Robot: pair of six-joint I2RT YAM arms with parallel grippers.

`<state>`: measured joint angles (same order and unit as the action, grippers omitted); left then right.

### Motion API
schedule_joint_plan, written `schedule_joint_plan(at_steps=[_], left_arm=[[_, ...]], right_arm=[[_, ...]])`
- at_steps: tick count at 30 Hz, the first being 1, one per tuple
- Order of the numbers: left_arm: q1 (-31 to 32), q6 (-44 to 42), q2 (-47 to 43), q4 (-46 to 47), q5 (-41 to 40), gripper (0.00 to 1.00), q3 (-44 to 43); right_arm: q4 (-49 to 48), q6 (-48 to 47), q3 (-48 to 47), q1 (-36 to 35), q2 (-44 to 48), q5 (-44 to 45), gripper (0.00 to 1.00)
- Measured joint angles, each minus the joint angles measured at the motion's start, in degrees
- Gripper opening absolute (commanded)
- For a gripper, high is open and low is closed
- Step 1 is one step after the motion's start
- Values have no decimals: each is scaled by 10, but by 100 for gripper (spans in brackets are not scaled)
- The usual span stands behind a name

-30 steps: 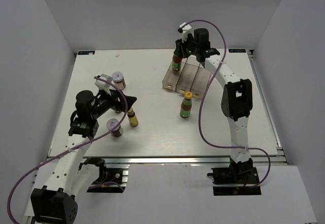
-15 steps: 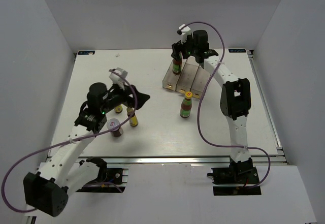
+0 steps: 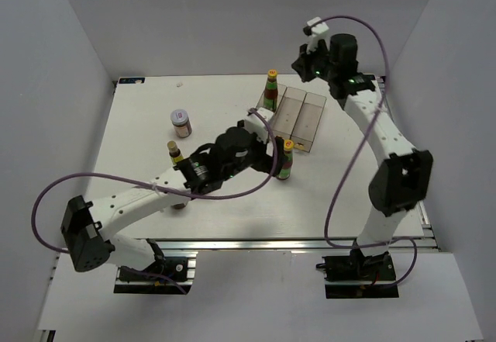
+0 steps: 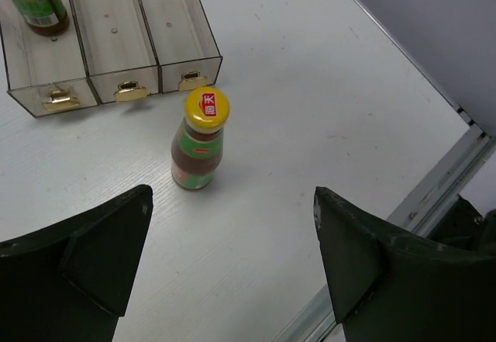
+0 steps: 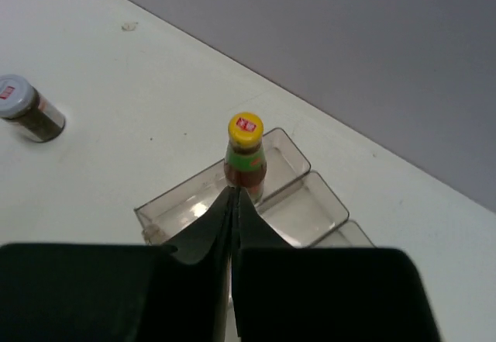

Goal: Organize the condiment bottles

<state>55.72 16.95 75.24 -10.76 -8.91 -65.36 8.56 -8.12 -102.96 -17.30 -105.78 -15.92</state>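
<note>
My left gripper grabs the red sauce bottle by its yellow cap (image 3: pixel 288 145) (image 4: pixel 207 108) next, since the bottle's base stays free to stand in the tray.
One red sauce bottle (image 3: pixel 285 160) stands on the table in front of the clear tray (image 3: pixel 301 122). My left gripper (image 3: pixel 270 160) is open just to its left. In the left wrist view this bottle (image 4: pixel 200 146) stands ahead of the wide-open fingers (image 4: pixel 105 260), apart from them. The other red bottle (image 3: pixel 271 89) stands at the far end of the tray's left compartment. My right gripper (image 3: pixel 304 64) is shut and empty, raised above and behind the tray; its view shows that bottle (image 5: pixel 246 156) beyond the closed fingertips (image 5: pixel 231 202). A white-lidded jar (image 3: pixel 180 122) and a slim gold-capped bottle (image 3: pixel 174 152) stand at the left.
The tray's middle and right compartments (image 4: pixel 116 39) hold nothing. The left arm lies across the table's middle and hides the other slim bottle and most of the second jar (image 3: pixel 179 205). The table's right edge rail (image 4: pixel 434 195) is well away from the left gripper.
The right gripper let go of the red bottle in the tray, rose up and to the right, and shut. The left arm swung right from the jars to the red bottle before the tray.
</note>
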Motion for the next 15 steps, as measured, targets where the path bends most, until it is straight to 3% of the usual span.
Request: schedule_joint_plan(at_steps=[1, 3, 4, 6, 9, 15], left_arm=[[17, 3, 17, -9, -27, 94, -14], [40, 12, 50, -20, -71, 95, -38], [49, 15, 66, -28, -90, 95, -51], [58, 20, 104, -43, -126, 96, -83], [63, 26, 160, -70, -170, 97, -136], [68, 36, 264, -125, -255, 98, -232]], right_arm=[[3, 13, 31, 11, 36, -5, 4], [7, 43, 83, 42, 99, -24, 21], [3, 54, 111, 58, 128, -37, 36], [7, 77, 176, 96, 187, -68, 48], [15, 95, 256, 134, 254, -103, 51], [26, 111, 352, 141, 337, -157, 52]])
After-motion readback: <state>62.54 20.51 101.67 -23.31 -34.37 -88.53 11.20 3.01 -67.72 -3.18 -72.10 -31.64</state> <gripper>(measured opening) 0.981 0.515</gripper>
